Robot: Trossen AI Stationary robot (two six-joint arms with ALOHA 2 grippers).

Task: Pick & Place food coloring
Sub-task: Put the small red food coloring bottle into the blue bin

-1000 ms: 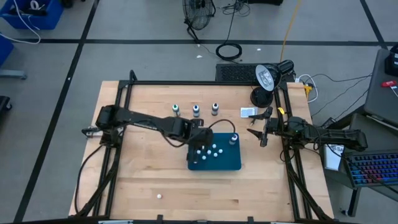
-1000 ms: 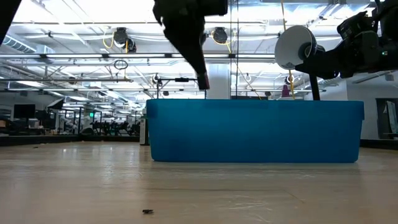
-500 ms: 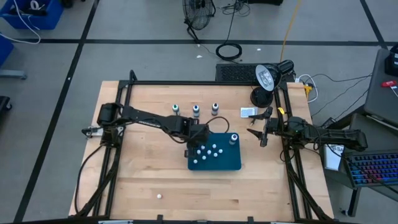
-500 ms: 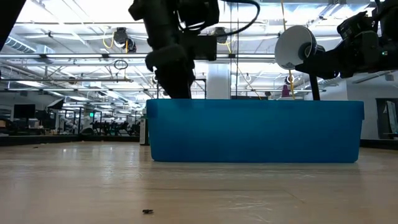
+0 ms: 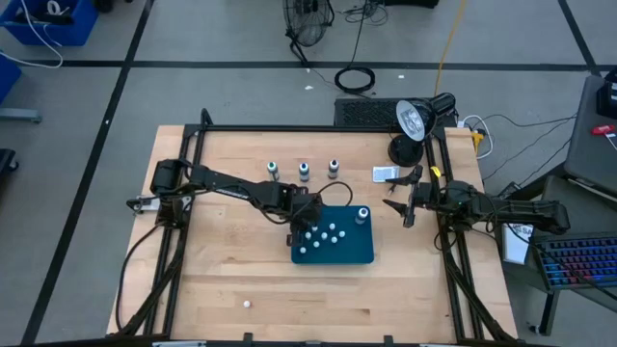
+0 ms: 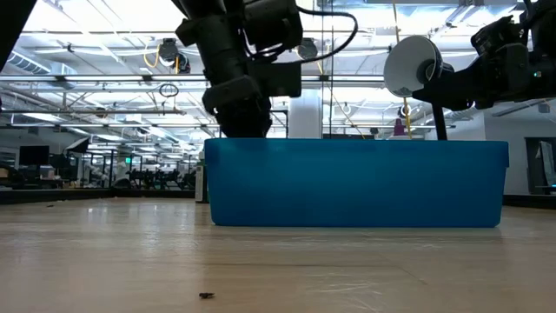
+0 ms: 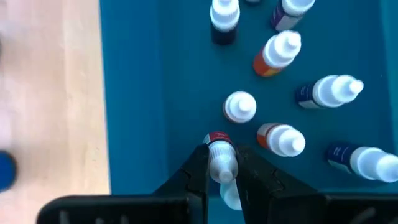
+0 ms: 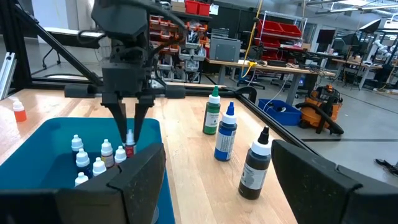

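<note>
My left gripper can open now: the bottle's red body (image 7: 217, 137) is just above the bottom of the tray among the standing bottles, so the bottle would stay among them.
A blue tray (image 5: 359, 251) sits mid-table and holds several tiny white-capped food coloring bottles (image 7: 280, 50). My left gripper (image 5: 303, 222) reaches down into the tray's left side and is shut on one red-bodied bottle (image 7: 220, 160), also seen from the right wrist (image 8: 130, 147). The tray wall (image 6: 356, 183) hides the fingers in the low view. Three taller bottles stand upright on the table beyond the tray: green (image 8: 212, 112), blue (image 8: 227, 132) and black (image 8: 255, 163). My right gripper (image 5: 401, 202) waits open to the tray's right. My left gripper pinches the small red bottle between its two fingers (image 7: 199, 167) at the white cap (image 7: 222, 168), just above the red body (image 7: 217, 137). The fingers come from above, pointing down. The bottle stands upright among the others. Whether its base is off the tray floor cannot be told.
A lamp (image 5: 413, 120) on a black base and a white card (image 5: 386, 174) stand at the table's far right. A small white object (image 5: 247, 304) lies near the near edge. An orange-bodied bottle (image 8: 18, 111) stands on the table beside the tray. Bare wood lies left of the tray.
My left gripper has come down from above the tray rim into the tray's left side, and its fingers have dropped behind the tray wall in the low view. The right arm has kept still.
</note>
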